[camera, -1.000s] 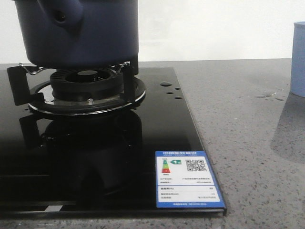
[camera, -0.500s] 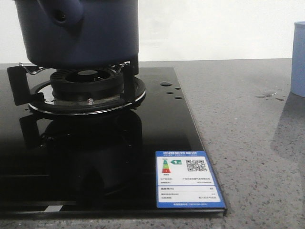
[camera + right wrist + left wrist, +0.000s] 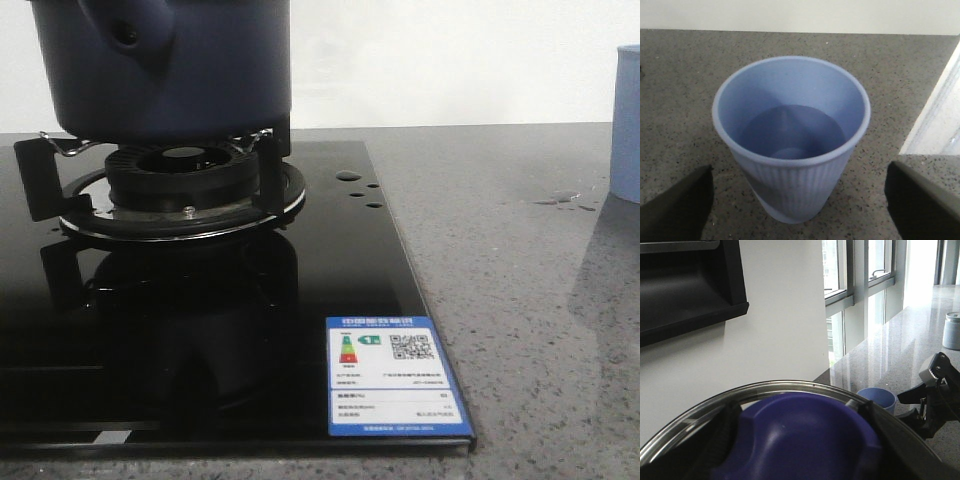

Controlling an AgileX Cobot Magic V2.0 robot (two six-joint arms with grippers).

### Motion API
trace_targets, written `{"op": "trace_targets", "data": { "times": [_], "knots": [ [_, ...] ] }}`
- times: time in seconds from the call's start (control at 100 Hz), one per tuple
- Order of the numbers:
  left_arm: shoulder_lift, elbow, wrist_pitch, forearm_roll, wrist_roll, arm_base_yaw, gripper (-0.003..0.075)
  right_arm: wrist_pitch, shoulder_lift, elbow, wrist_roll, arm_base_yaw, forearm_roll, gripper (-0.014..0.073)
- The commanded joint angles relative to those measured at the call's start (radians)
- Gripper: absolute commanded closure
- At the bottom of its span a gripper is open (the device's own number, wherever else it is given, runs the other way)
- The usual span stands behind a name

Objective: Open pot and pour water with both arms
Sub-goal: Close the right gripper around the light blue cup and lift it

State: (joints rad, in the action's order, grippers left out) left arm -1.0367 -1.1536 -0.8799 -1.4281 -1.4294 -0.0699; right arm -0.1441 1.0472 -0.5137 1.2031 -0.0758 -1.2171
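Note:
The pale blue cup's side (image 3: pixel 791 187) is still ahead of both fingers, so it is too early to close. My right gripper moves forward next.
The dark navy pot (image 3: pixel 165 70) stands on the burner at the far left of the front view; its top is out of frame. In the left wrist view my left gripper (image 3: pixel 795 440) is shut on the blue knob (image 3: pixel 800 435) of the glass lid (image 3: pixel 775 388). Whether the lid rests on the pot does not show. My right gripper (image 3: pixel 797 215) is open, with one finger (image 3: pixel 675 205) on each side of the pale blue ribbed cup (image 3: pixel 790 135). The cup holds water and stands on the counter. It also shows at the right edge of the front view (image 3: pixel 628 120).
The pot sits on a black glass gas hob (image 3: pixel 330 260) with a metal pot support (image 3: pixel 270 170) and a blue label (image 3: pixel 395 375) near its front corner. Water drops (image 3: pixel 565 198) lie on the grey counter. A grey canister (image 3: pixel 952 330) stands far along the counter. A bright window reflection (image 3: pixel 940 120) lies on the counter beside the cup.
The dark shadow on the counter by the cup at the right of the front view has not changed. The pot has not moved.

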Motion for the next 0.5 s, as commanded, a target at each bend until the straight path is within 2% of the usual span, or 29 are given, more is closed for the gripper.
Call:
{"op": "trace_targets", "data": {
  "times": [0.0, 0.2, 0.3, 0.49],
  "knots": [
    [0.018, -0.028, 0.027, -0.092, 0.008, 0.000, 0.0470, -0.050, 0.012, -0.037, 0.013, -0.006, 0.009, -0.0031],
    [0.018, -0.028, 0.025, -0.092, 0.008, 0.000, 0.0470, -0.093, 0.032, -0.037, -0.068, -0.006, 0.032, -0.0031],
    [0.018, -0.028, 0.025, -0.092, 0.008, 0.000, 0.0470, -0.123, 0.032, -0.037, -0.165, -0.006, 0.144, -0.0030],
    [0.018, -0.028, 0.025, -0.092, 0.008, 0.000, 0.0470, -0.190, 0.032, -0.037, -0.434, -0.006, 0.387, -0.0030]
  ]
}}
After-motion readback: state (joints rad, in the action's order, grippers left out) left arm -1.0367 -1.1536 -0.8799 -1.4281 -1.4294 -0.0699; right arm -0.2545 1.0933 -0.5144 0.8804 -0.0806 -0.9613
